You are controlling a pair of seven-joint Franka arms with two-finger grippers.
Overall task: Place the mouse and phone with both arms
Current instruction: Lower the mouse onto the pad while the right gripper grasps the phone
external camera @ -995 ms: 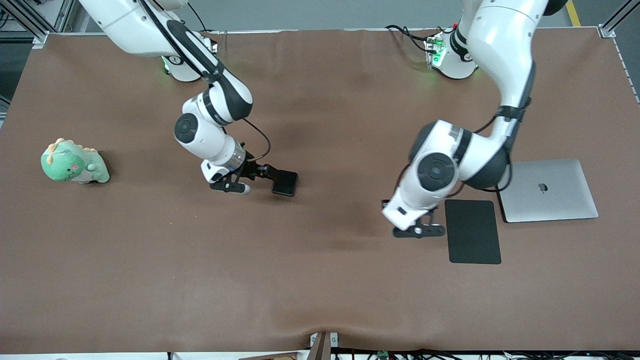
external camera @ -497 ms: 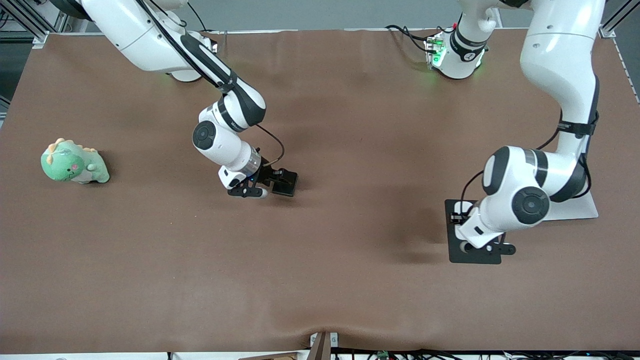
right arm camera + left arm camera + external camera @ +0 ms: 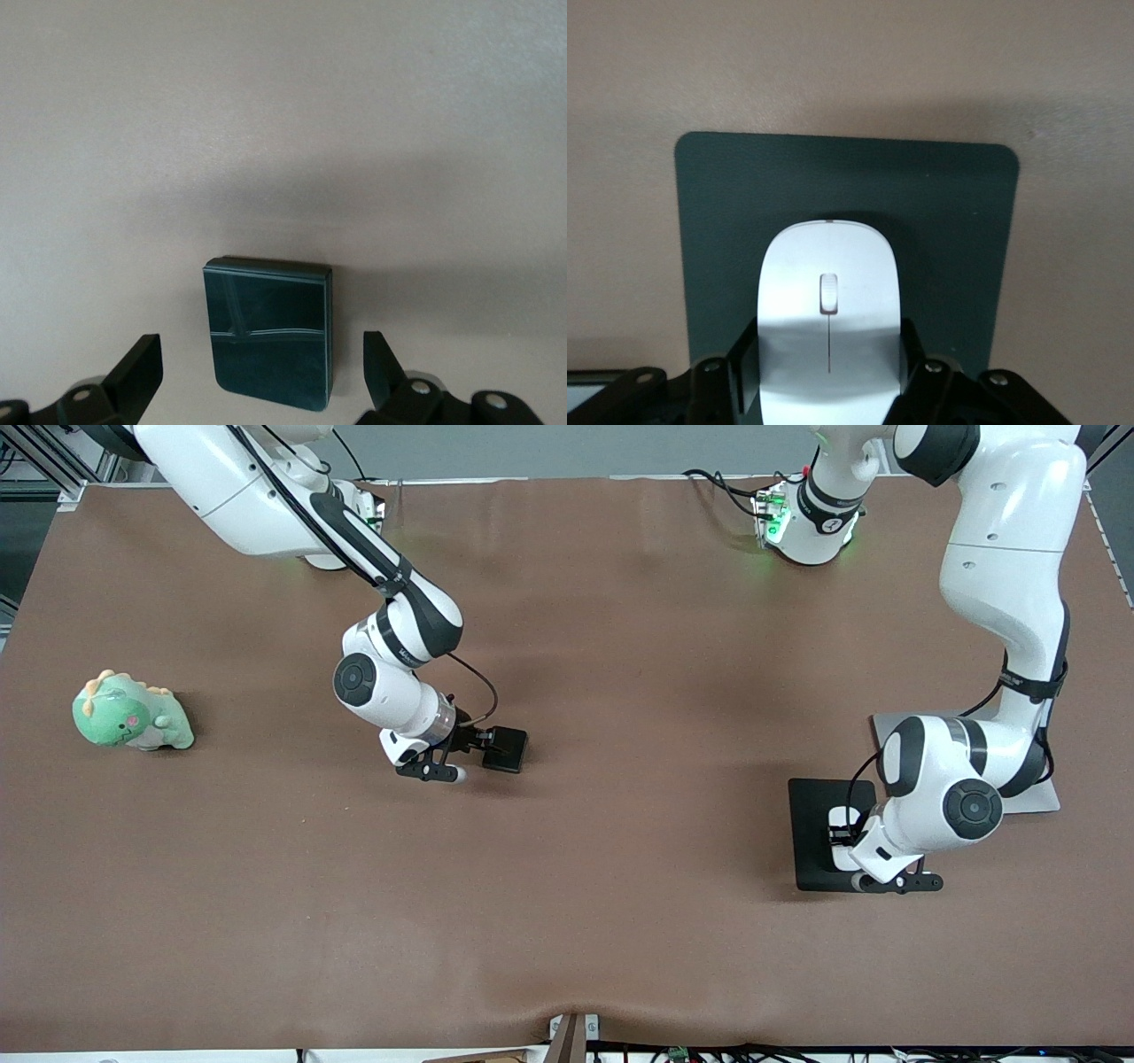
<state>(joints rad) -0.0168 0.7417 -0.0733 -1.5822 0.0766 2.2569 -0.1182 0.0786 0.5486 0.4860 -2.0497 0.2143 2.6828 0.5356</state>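
My right gripper moves down next before it closes on the black phone. Its fingers hover above the phone's sides, so closing now would miss the phone.
The white mouse point(image 3: 828, 257) is held by its sides in my left gripper point(image 3: 830, 372), which is shut on it. It is low over the flat black mouse pad point(image 3: 718, 221); I cannot tell whether it touches. In the front view the mouse point(image 3: 837, 817) shows as a white patch under the left gripper point(image 3: 843, 840), over the pad point(image 3: 811, 841). The black phone point(image 3: 507, 748) lies flat on the brown table. My right gripper point(image 3: 262, 354) is open, with one finger on each side of the phone point(image 3: 270, 328) and clear of it. It also shows in the front view point(image 3: 474, 741).
A closed silver laptop point(image 3: 1035, 799) lies beside the pad toward the left arm's end, mostly covered by the left arm. A green plush dinosaur point(image 3: 128, 713) sits toward the right arm's end of the brown table point(image 3: 620, 868).
My left arm has swung from beside the pad to over it, carrying the mouse. My right wrist moved toward the phone, then back a little. The phone has stayed in place.
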